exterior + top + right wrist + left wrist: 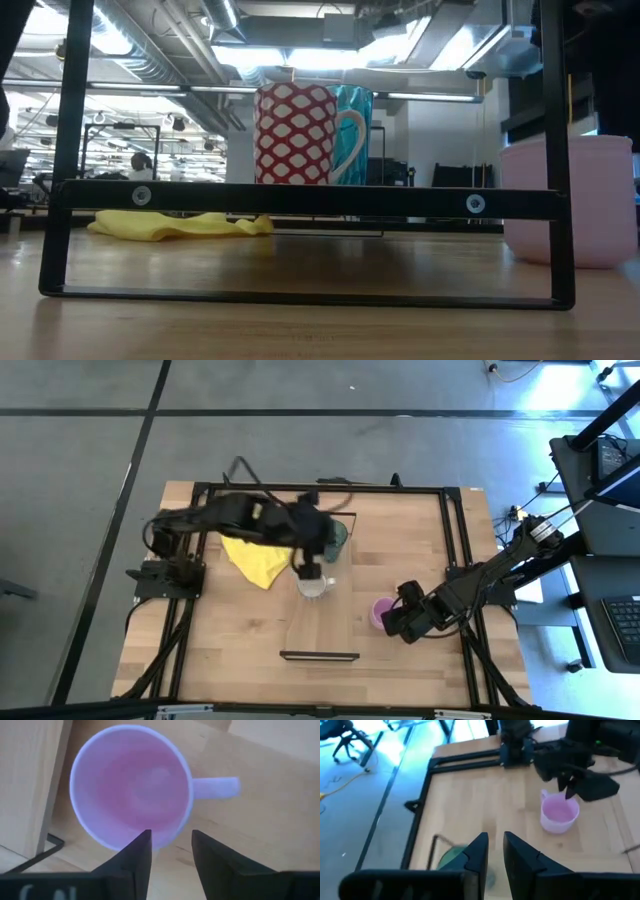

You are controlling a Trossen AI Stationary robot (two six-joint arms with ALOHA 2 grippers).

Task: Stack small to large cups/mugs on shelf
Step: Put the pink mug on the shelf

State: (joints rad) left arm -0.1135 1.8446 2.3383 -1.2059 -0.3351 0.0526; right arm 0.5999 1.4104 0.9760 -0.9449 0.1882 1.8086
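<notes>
The pink mug's round body is wider than my open fingers, so my right gripper will pinch the pink mug by its thin rim (172, 837) next.
A white mug with a red pattern (295, 135) stands upright at the middle of the light-wood shelf (320, 628); its base is hidden behind the shelf's dark end piece (300, 200). The teal tumbler (337, 540) stands just behind it. My left gripper (496, 840) hovers over the white mug (314, 587), its fingers a narrow gap apart and empty. The pink mug (131, 785) stands on the table right of the shelf. My right gripper (170, 840) is open above the pink mug's rim near the handle, one finger on either side of the wall.
A yellow cloth (256, 560) lies on the table left of the tumbler. The black frame (455, 550) runs along the tabletop's edges. Bare wood lies between the shelf and the pink mug.
</notes>
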